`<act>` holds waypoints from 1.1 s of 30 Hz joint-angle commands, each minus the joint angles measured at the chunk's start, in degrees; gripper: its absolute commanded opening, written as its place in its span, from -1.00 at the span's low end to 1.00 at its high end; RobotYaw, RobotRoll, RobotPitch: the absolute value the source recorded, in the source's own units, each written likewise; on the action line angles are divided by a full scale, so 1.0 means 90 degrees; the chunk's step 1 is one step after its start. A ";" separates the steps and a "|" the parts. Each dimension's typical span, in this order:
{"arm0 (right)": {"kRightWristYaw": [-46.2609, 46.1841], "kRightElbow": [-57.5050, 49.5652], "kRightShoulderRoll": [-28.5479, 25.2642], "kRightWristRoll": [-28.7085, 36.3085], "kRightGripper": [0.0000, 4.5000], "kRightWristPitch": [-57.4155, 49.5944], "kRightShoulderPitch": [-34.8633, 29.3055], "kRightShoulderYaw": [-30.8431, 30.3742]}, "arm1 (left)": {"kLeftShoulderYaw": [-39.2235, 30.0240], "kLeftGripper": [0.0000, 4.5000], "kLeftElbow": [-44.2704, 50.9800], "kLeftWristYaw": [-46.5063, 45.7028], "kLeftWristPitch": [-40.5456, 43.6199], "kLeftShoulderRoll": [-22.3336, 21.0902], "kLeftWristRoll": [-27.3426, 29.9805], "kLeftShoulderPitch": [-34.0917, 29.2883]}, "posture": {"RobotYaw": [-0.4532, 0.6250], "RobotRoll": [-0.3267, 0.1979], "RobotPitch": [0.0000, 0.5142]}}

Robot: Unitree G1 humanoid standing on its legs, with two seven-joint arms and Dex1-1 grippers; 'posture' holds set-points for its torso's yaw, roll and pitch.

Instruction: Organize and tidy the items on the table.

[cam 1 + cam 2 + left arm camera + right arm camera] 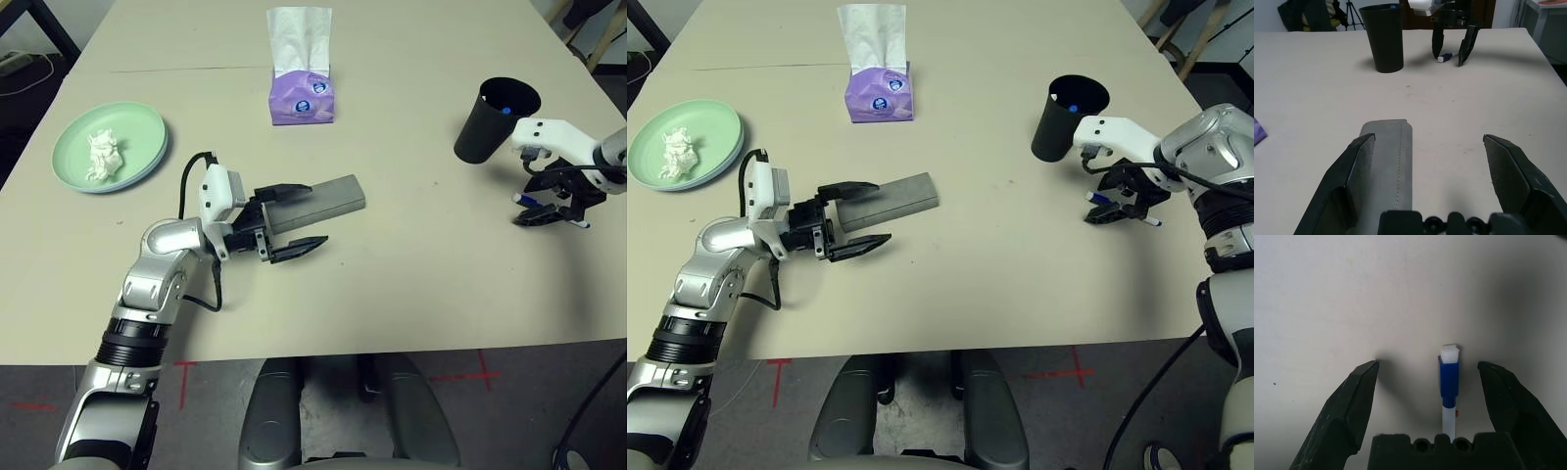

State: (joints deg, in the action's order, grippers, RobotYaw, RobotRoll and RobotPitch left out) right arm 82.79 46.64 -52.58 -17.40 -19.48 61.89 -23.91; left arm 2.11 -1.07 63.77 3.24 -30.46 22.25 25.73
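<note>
The right gripper needs to close on the cap now, because the blue cap (525, 201) (1448, 377) is level between the right gripper's fingers.
The grey glasses case (323, 203) lies on the beige table (411, 284) near its front middle. My left gripper (317, 215) is open around the case's near end; one finger (1359, 166) rests along the case (1393, 161) and the other stands apart. At the right, a white pen with a blue cap (1448, 377) lies between the fingers of my open right gripper (549, 208), which hangs just above it. The black cup (495, 119) stands beside it with a blue-tipped pen inside. The tissue wad (104, 155) sits on the green plate (147, 127). Sunglasses are out of view, and the blue plate shows under the green one.
A purple tissue box (303, 93) with a white tissue sticking up stands at the back middle. The table's right edge runs close behind my right arm. A black-legged side table corner (49, 24) shows at the far left.
</note>
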 commanded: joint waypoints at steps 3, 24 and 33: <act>-0.0061 0.0171 0.0054 -0.0041 0.99 0.0080 -0.0120 0.0077 | 0.0014 1.00 -0.0124 -0.0073 -0.0141 -0.0021 -0.0150 0.0015 | 0.03 0.25 0.08; 0.0102 0.0230 -0.0018 -0.0221 -0.86 0.0468 0.0125 0.0133 | 0.0045 1.00 -0.0333 -0.0075 -0.0235 -0.0007 -0.0200 0.0173 | 0.01 0.25 -0.03; 0.0473 -0.1041 0.0144 0.0971 -0.86 -0.1169 -0.0235 0.1212 | 0.0074 1.00 -0.0561 -0.0048 -0.0317 0.0067 -0.0220 0.0395 | -0.02 0.25 -0.12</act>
State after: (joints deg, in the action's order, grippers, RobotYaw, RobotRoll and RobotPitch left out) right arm 86.41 39.93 -51.74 -11.76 -26.36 61.39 -15.00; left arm 2.15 -5.63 62.76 1.19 -29.99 21.05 28.92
